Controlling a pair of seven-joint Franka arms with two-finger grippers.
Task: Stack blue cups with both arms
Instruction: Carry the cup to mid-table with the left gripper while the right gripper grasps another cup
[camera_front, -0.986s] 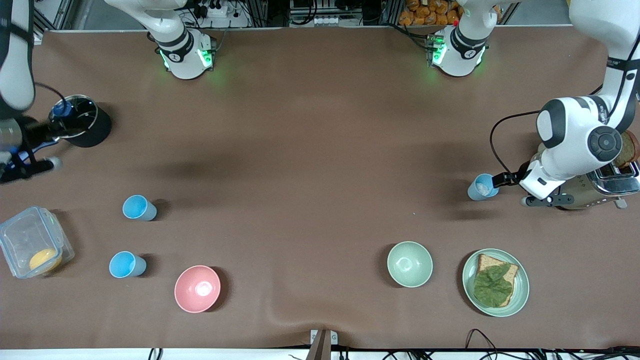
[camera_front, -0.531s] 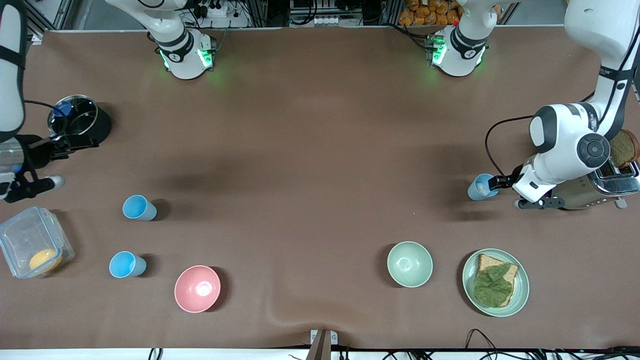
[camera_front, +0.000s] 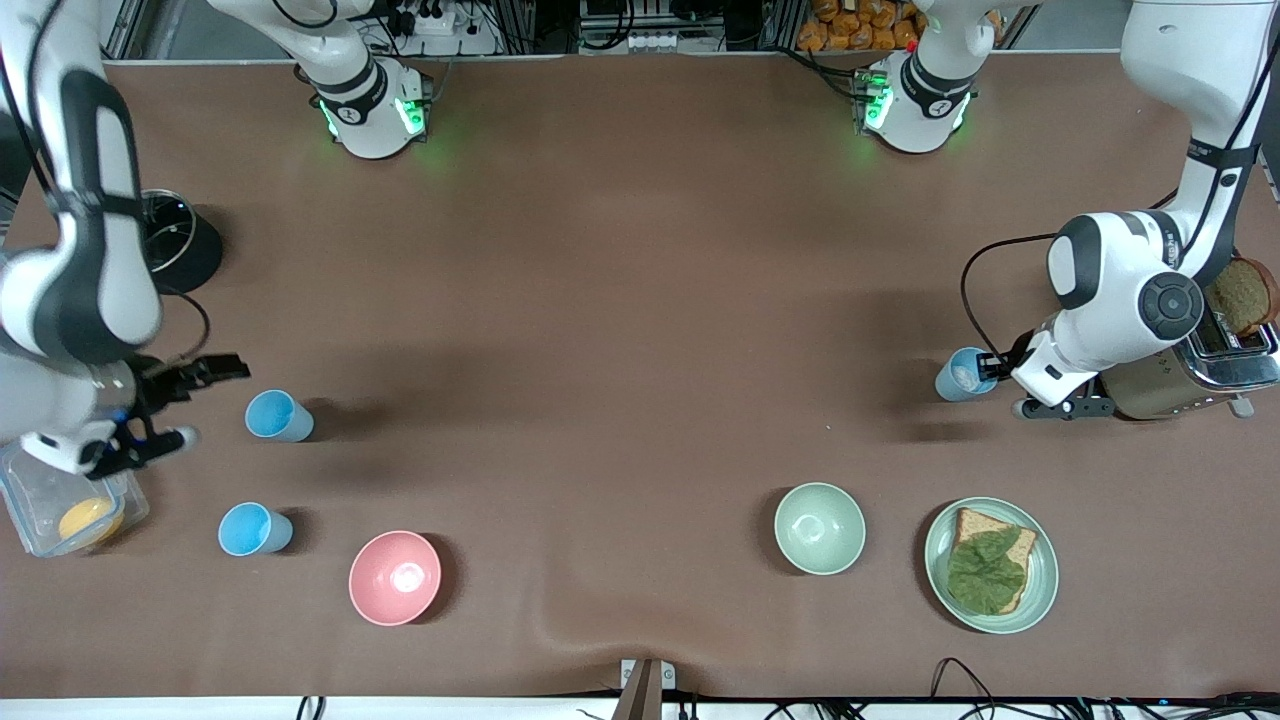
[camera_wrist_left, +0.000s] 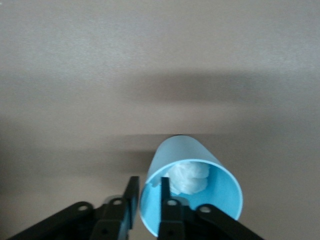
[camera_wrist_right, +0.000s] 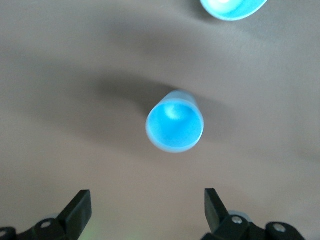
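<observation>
My right gripper will next grab the blue cup nearer to my base by its rim (camera_front: 269, 403) to stack it into the blue cup beside the toaster.
Three light-blue cups stand on the brown table. One blue cup (camera_front: 965, 374), with something white inside, is next to the toaster. My left gripper (camera_front: 988, 368) is at this cup (camera_wrist_left: 192, 187). The left gripper (camera_wrist_left: 148, 197) stands astride the rim, one finger outside the wall and one inside, not yet shut on it. Two more blue cups are toward the right arm's end, one (camera_front: 277, 415) farther from the front camera and one (camera_front: 253, 529) nearer. My right gripper (camera_front: 195, 403) is open and empty beside the farther cup (camera_wrist_right: 175, 127), with the right gripper (camera_wrist_right: 145, 200) apart from it.
A pink bowl (camera_front: 394, 577) and a pale green bowl (camera_front: 819, 527) sit near the front edge. A plate (camera_front: 1040, 590) holds bread and a leaf. A toaster (camera_front: 1190, 375), a clear box (camera_front: 40, 500) and a black pot (camera_front: 185, 250) stand at the table's ends.
My right arm has swung from beside the black pot to beside the farther of the two cups. My left gripper has edged onto its cup. No cup has moved.
</observation>
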